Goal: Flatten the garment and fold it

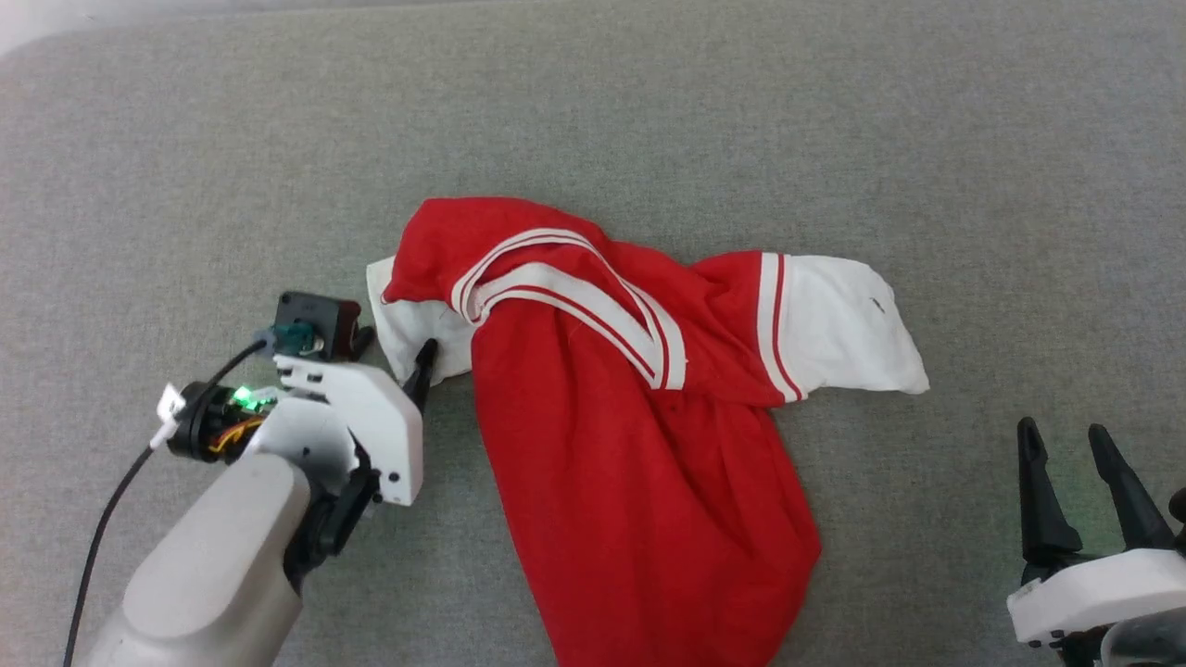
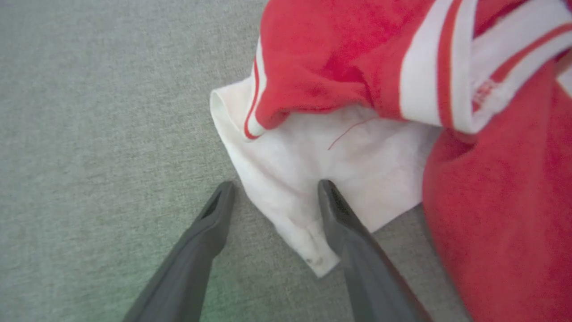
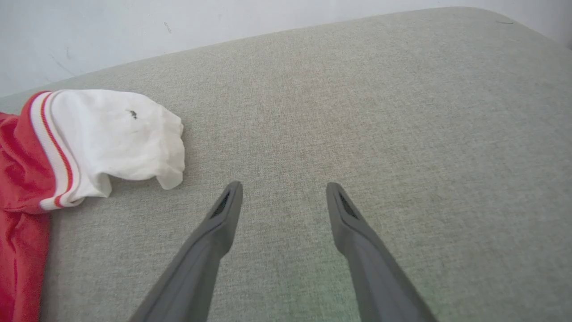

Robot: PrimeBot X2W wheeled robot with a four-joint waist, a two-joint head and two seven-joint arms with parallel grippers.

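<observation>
Next, my left gripper grabs the white sleeve by its exposed hem edge (image 1: 385, 335), since red cloth (image 1: 431, 261) lies bunched over the sleeve's upper part.
The red garment (image 1: 630, 445) lies crumpled in the middle of the grey fabric surface, with its striped trim on top and no lettering showing. One white sleeve (image 1: 839, 324) sticks out to the right; the other (image 2: 313, 165) is tucked under the red cloth on the left. My left gripper (image 1: 394, 357) is open and low at that left sleeve. In the left wrist view its fingertips (image 2: 326, 192) straddle the sleeve's hem, with the gripper (image 2: 276, 187) around the white cloth. My right gripper (image 1: 1064, 434) is open and holds nothing, standing off the garment below the right sleeve (image 3: 111, 129).
The grey fabric surface (image 1: 185, 167) spreads widely on all sides of the garment. A pale wall (image 3: 134, 27) rises behind its far edge in the right wrist view. A black cable (image 1: 102, 519) hangs from my left wrist.
</observation>
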